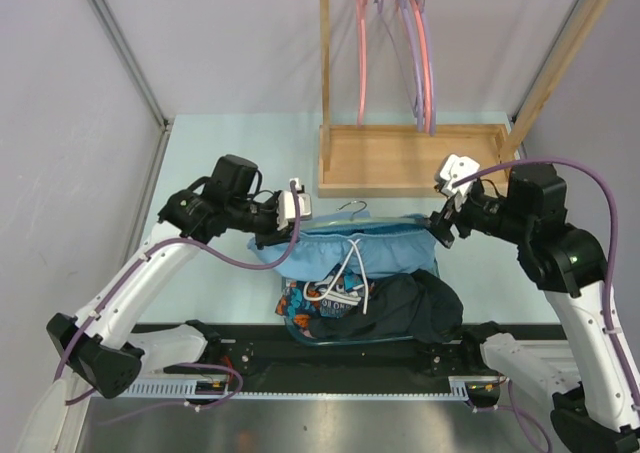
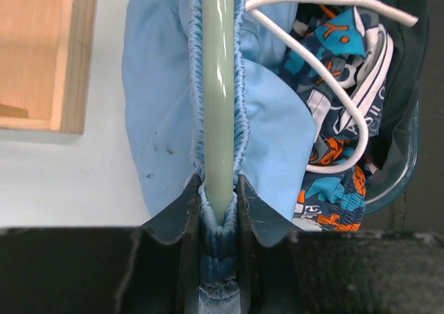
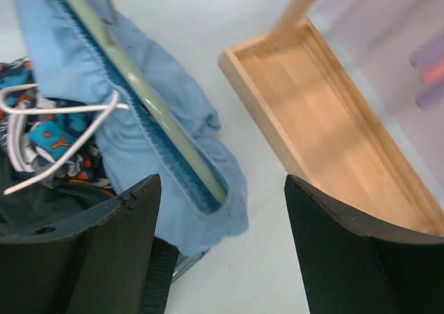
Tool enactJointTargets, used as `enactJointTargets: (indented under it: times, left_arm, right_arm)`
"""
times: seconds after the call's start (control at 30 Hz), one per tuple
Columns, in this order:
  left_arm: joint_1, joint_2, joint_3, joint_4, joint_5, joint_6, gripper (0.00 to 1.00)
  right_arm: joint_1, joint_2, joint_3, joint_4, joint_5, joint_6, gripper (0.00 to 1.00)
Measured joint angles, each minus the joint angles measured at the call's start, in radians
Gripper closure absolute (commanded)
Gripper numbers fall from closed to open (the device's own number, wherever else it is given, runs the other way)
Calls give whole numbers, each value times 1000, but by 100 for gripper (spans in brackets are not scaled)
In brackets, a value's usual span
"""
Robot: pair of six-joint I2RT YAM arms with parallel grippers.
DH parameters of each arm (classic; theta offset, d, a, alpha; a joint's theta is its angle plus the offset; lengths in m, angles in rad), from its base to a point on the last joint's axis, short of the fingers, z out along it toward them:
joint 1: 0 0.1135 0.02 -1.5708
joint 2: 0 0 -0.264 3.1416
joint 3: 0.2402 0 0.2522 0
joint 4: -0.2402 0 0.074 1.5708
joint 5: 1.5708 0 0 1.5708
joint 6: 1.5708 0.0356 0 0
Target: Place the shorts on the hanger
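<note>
I should next use my right gripper to grab the sage hanger's bar beside its metal hook. That leaves the hook free, and I can hang the shorts.
The light blue shorts (image 1: 375, 248) hang over the sage hanger, whose metal hook (image 1: 353, 208) sticks up above the waistband at table centre. My left gripper (image 1: 268, 235) is shut on the left end of the waistband and the hanger bar (image 2: 220, 85) inside it; the fabric (image 2: 159, 120) is bunched between the jaws (image 2: 220, 203). My right gripper (image 1: 441, 231) is open and empty just beside the shorts' right end. In the right wrist view the hanger bar (image 3: 146, 99) lies inside the waistband (image 3: 180, 92), ahead of the spread jaws (image 3: 222, 182). The white drawstring (image 1: 345, 273) dangles down.
A wooden rack with a tray base (image 1: 410, 158) stands behind, with pink and purple hangers (image 1: 425, 53) on its rail. Below the shorts a clear bin (image 1: 300, 335) holds a blue-and-orange patterned garment (image 1: 305, 301) and a black garment (image 1: 415, 308).
</note>
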Motion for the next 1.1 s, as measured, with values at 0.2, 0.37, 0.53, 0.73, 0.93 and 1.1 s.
enactJointTargets:
  times: [0.2,0.37,0.53,0.73,0.93,1.1]
  left_arm:
    - [0,26,75,-49,47,47,100]
    - [0,45,113,-82,82,89,100]
    - [0,48,124,-93,109,108,100]
    - [3,45,125,-65,110,109,93]
    - [2,27,125,11,113,52,31]
    - [2,-25,125,134,109,-45,14]
  right_arm:
    - [135,77,14,13,-87,-78,29]
    - [241,161,14,13,-84,-129,38]
    - [273,191,14,13,-85,-156,60]
    - [279,209,14,-39,-101,-170,100]
    - [247,179,14,-48,-91,-99,100]
    - [76,126,14,-127,-76,-48,100]
